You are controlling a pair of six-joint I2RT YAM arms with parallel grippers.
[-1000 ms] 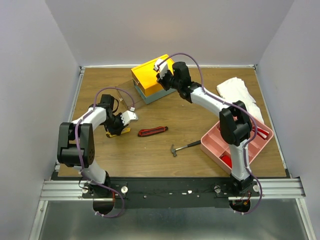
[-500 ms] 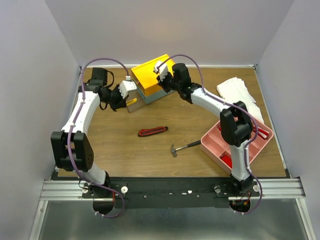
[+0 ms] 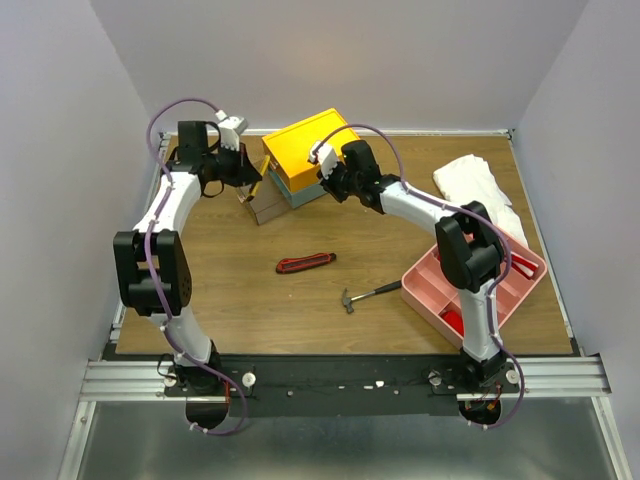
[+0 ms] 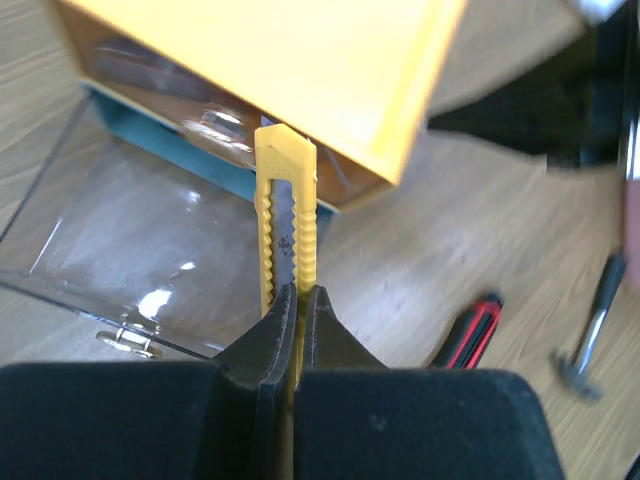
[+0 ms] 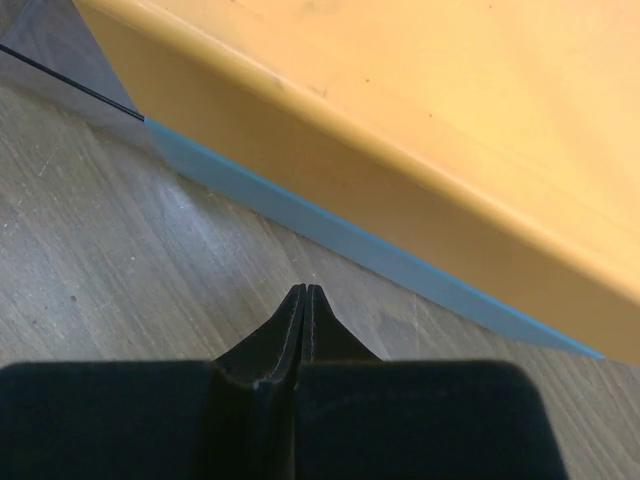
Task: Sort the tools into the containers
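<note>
The front end of the knife is at the edge of the yellow top, so it would catch on the drawer's side if I opened my left gripper now. I should keep holding the knife, lower it about 6 cm and move it about 5 cm outward first, then let go.
My left gripper (image 4: 297,300) is shut on the yellow utility knife (image 4: 287,220), which sticks out forward over the clear pull-out drawer (image 4: 110,230) of the yellow-topped container (image 4: 300,60). In the top view this gripper (image 3: 243,170) sits at the back left, beside the drawer (image 3: 262,203). My right gripper (image 5: 305,292) is shut with nothing in it, just above the table by the container's grey-blue base (image 5: 380,250), at the right front of the container (image 3: 300,148). A red utility knife (image 3: 305,263) and a black-handled mini hammer (image 3: 368,295) lie mid-table.
A pink tray (image 3: 430,295) with red items stands at the right front, partly behind the right arm. A white cloth (image 3: 478,183) lies at the back right. The red knife (image 4: 465,330) and the hammer (image 4: 590,330) also show in the left wrist view.
My left arm has swung from the table's left middle to the back with the yellow knife, ending over the open drawer. The right gripper has moved slightly toward the table's front.
</note>
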